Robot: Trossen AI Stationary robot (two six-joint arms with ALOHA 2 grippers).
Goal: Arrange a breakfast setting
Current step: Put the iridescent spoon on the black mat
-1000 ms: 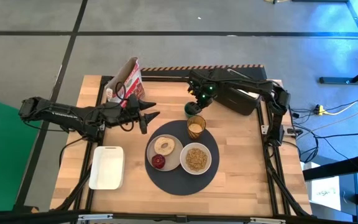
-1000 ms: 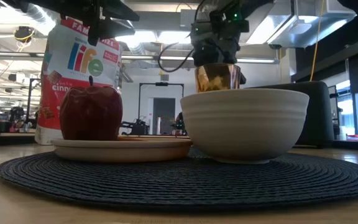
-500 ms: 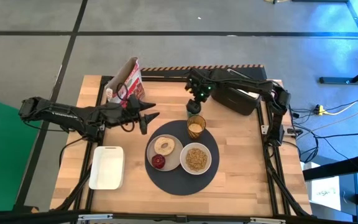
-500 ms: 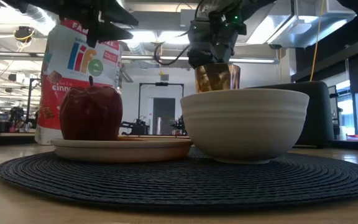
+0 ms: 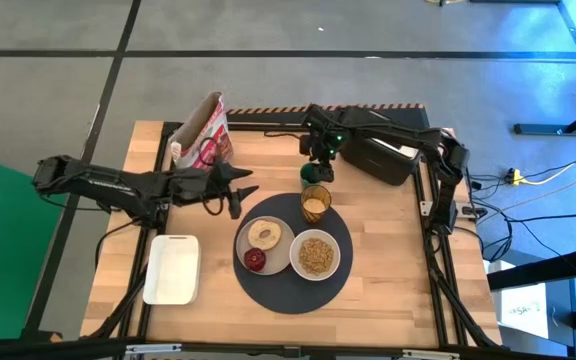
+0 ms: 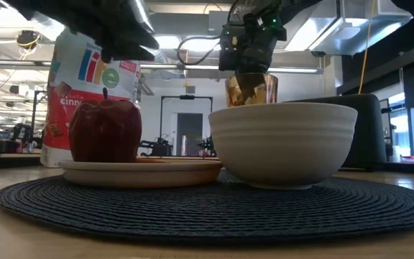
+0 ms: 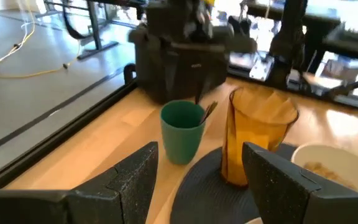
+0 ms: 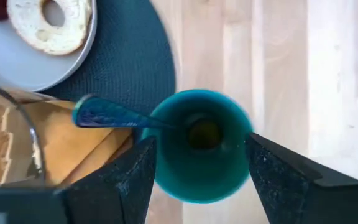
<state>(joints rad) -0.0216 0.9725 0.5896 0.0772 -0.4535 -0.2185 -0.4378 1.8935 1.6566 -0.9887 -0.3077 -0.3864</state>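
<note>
The spoon in the green cup (image 7: 180,137) has a handle, and my left gripper will next grab the spoon by its handle (image 7: 209,112) to set it out for breakfast.
The dark grey round mat (image 5: 293,283) lies on the table. On it stand the beige plate (image 5: 279,256) with the toasted round (image 5: 264,235) and the red fruit (image 5: 255,260), the white bowl (image 5: 315,255) and the amber glass (image 5: 315,205). The small green cup (image 7: 182,132), with a spoon handle (image 8: 107,115) sticking out of it, stands on the wood just beyond the mat. My right gripper (image 5: 317,160) hangs open straight above the cup (image 8: 201,146), clear of it. My left gripper (image 5: 241,190) is open and empty, level, left of the glass.
A black toaster (image 5: 383,155) stands right of the cup at the far edge. A cereal bag (image 5: 203,135) stands at the far left. A white rectangular tray (image 5: 172,268) lies at the near left. Bare wood shows near the front edge.
My left gripper has sunk a little, still open. My right gripper has stayed above the green cup.
</note>
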